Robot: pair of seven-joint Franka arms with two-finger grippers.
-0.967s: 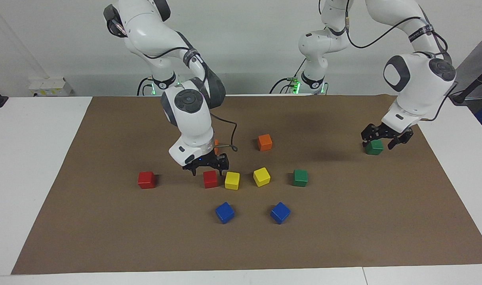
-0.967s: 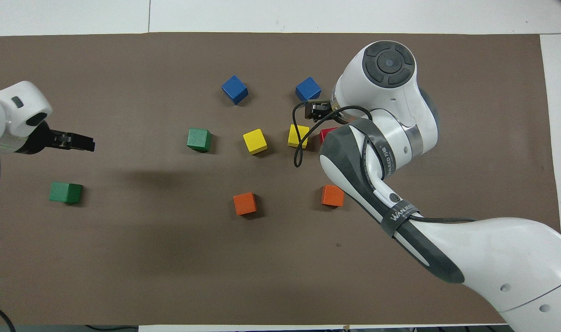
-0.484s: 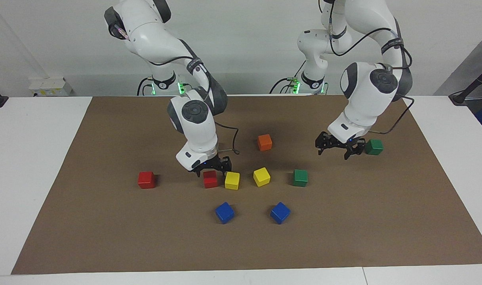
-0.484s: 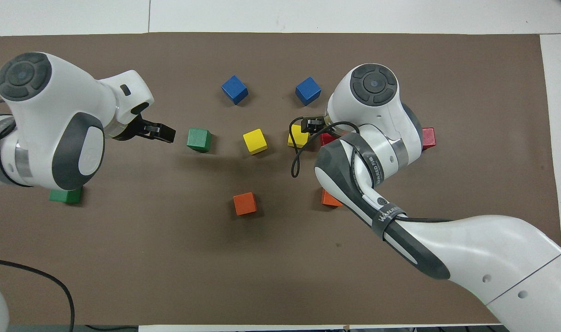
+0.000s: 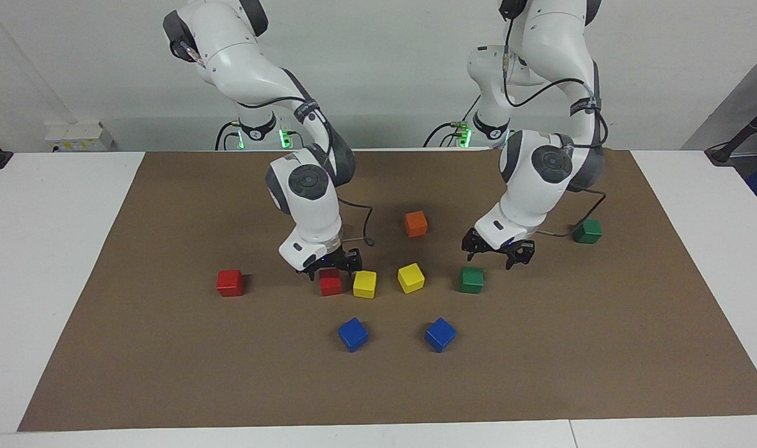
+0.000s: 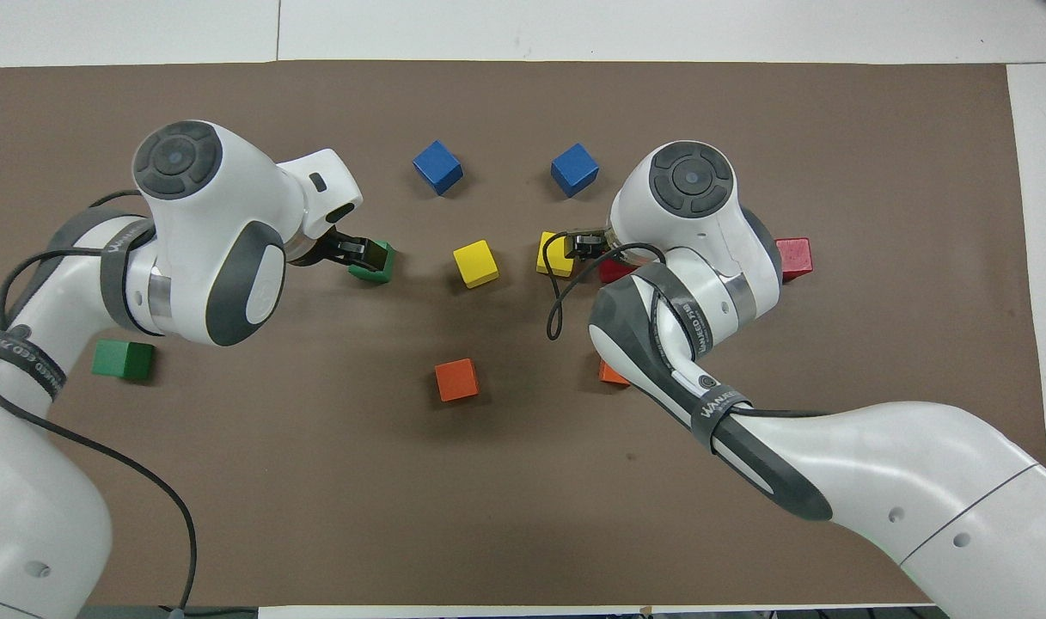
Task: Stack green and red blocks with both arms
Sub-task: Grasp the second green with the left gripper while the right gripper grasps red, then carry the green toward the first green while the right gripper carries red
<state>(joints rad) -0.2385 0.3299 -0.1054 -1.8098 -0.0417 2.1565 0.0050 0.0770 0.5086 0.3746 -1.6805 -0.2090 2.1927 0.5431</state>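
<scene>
I should lower my left gripper before I close it, because its fingers are high over the brown mat, above the edge of the mid-mat green block.
Two red blocks sit on the brown mat: one toward the right arm's end, the other beside a yellow cube. My right gripper is low over this second red block, open, with a finger on either side of its top. One green block lies mid-mat, the other toward the left arm's end. My left gripper is open and empty in the air, over the mat at the edge of the mid-mat green block.
Two yellow cubes lie between the gripped-at red block and the mid-mat green block. Two blue cubes lie farther from the robots. One orange cube lies nearer them; another is half hidden under the right arm.
My left gripper left the green block at the left arm's end and swung across to the mid-mat green block. My right gripper came down around the red block.
</scene>
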